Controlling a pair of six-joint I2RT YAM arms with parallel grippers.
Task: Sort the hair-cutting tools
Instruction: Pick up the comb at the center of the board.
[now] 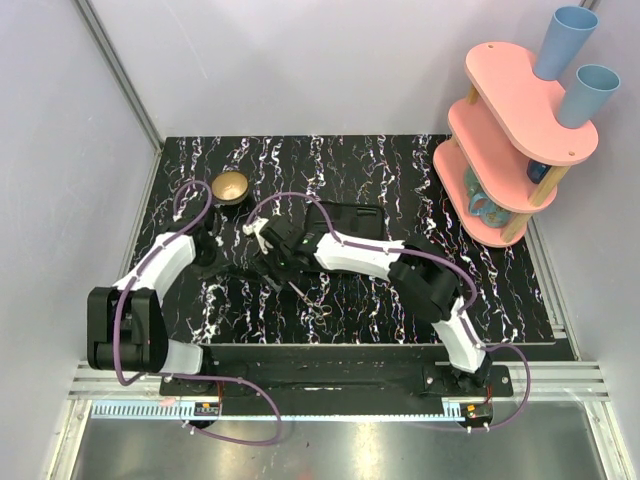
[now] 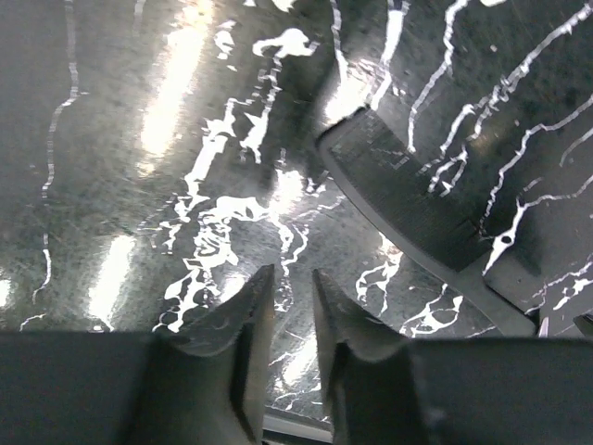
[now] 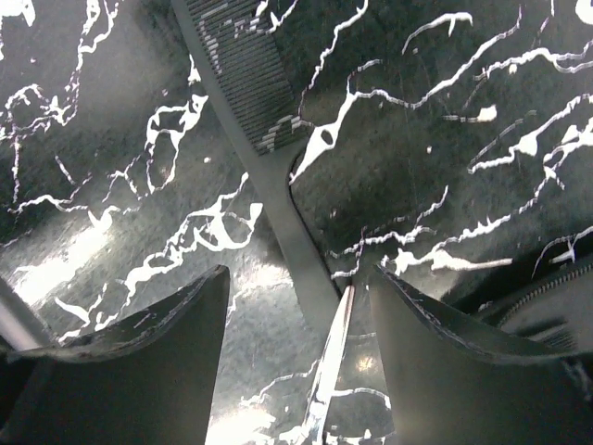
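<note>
Next, the right gripper grabs the grey comb (image 2: 417,199) by its handle end (image 2: 509,312). That leaves the comb's toothed part free to hand to my left gripper.
One pair of hair-cutting scissors (image 1: 308,299) lies on the black marbled table (image 1: 400,170), just in front of my two grippers. In the right wrist view its shiny blade (image 3: 332,366) runs up between my right fingers, close to the right-hand fingertip (image 3: 408,315) and untouched. My right gripper (image 3: 298,271) (image 1: 278,268) is open over it. A grey comb (image 3: 243,65) (image 2: 417,199) lies flat; its handle reaches in beside the blade. My left gripper (image 2: 292,271) (image 1: 220,265) hovers low over bare table, jaws slightly apart, with nothing between them.
A black folding case (image 1: 347,220) lies behind the right arm's forearm. A small brass bowl (image 1: 230,187) stands at the back left. A pink tiered shelf (image 1: 520,130) with blue cups stands at the back right corner.
</note>
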